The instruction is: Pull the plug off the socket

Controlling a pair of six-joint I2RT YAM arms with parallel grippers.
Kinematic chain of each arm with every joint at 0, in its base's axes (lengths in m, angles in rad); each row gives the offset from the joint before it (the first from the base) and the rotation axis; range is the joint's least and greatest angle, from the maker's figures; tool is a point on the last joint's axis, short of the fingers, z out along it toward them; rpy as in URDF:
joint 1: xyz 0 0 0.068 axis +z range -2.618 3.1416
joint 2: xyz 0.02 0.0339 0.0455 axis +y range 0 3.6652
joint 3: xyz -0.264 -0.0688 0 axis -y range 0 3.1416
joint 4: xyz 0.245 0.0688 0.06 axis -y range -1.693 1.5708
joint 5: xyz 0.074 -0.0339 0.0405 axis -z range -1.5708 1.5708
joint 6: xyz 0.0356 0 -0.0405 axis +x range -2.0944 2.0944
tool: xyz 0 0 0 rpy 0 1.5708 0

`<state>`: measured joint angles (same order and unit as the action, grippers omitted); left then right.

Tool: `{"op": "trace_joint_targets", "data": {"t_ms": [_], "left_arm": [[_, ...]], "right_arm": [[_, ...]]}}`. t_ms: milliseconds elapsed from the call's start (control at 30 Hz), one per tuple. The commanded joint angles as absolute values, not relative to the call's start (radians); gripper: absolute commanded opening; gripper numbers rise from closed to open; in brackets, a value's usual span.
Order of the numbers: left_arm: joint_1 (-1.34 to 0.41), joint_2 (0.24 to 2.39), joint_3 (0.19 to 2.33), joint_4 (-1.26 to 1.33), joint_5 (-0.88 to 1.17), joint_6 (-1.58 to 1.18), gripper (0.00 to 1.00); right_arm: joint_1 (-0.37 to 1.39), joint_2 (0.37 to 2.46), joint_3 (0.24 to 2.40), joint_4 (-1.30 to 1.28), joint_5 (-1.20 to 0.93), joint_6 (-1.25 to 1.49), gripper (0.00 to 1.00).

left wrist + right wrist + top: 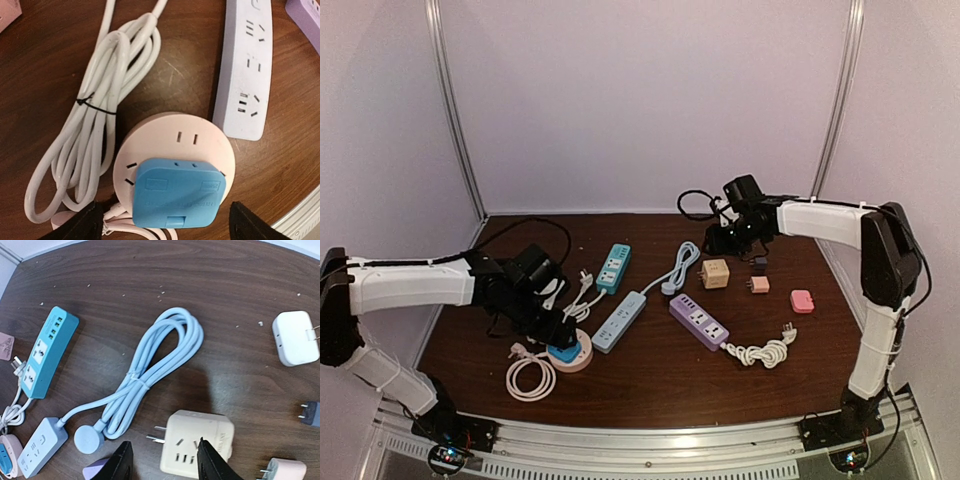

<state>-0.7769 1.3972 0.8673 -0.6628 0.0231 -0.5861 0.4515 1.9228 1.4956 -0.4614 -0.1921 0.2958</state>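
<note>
The robot's left gripper needs to pull the blue plug off, so it should next grab the plug across its opposite short (563, 353) (178, 195) ends and leave the pink socket free.
A blue plug (177, 192) sits plugged into a round pink socket (175, 135) on the brown table. They also show in the top view, plug (562, 352) on socket (580, 357), at the front left. My left gripper (167, 222) is open and hangs just above them, with one black finger (80, 225) on each side of the plug and clear of it. In the top view it (555, 335) covers part of the socket. My right gripper (162, 462) is open and empty, held above a cream cube adapter (197, 442) at the back right (730, 238).
A pale blue power strip (247, 65) lies right of the socket and a bundled white cable (95, 125) lies left of it. A teal strip (613, 267), a purple strip (698, 320), pink adapters (802, 300) and a white cord (760, 352) lie around mid-table.
</note>
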Motion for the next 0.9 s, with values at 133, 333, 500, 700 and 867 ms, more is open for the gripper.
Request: {"op": "trace_joint_targets", "data": {"t_ms": [133, 333, 500, 700, 867], "left_arm": [[-0.828, 1.504, 0.989, -0.738, 0.041, -0.444, 0.92], [-0.828, 1.563, 1.027, -0.796, -0.027, -0.399, 0.92], [-0.828, 1.58, 1.038, -0.809, -0.035, -0.384, 0.92], [-0.828, 1.595, 1.039, -0.809, -0.014, -0.376, 0.86], [-0.828, 1.608, 1.041, -0.808, -0.013, -0.367, 0.83]], "right_arm": [[0.509, 1.835, 1.376, -0.345, -0.282, 0.358, 0.46], [0.556, 1.824, 1.331, -0.313, -0.3, 0.38, 0.46], [0.587, 1.825, 1.304, -0.287, -0.308, 0.401, 0.46], [0.615, 1.831, 1.292, -0.274, -0.316, 0.414, 0.46], [0.646, 1.833, 1.293, -0.272, -0.317, 0.416, 0.46]]}}
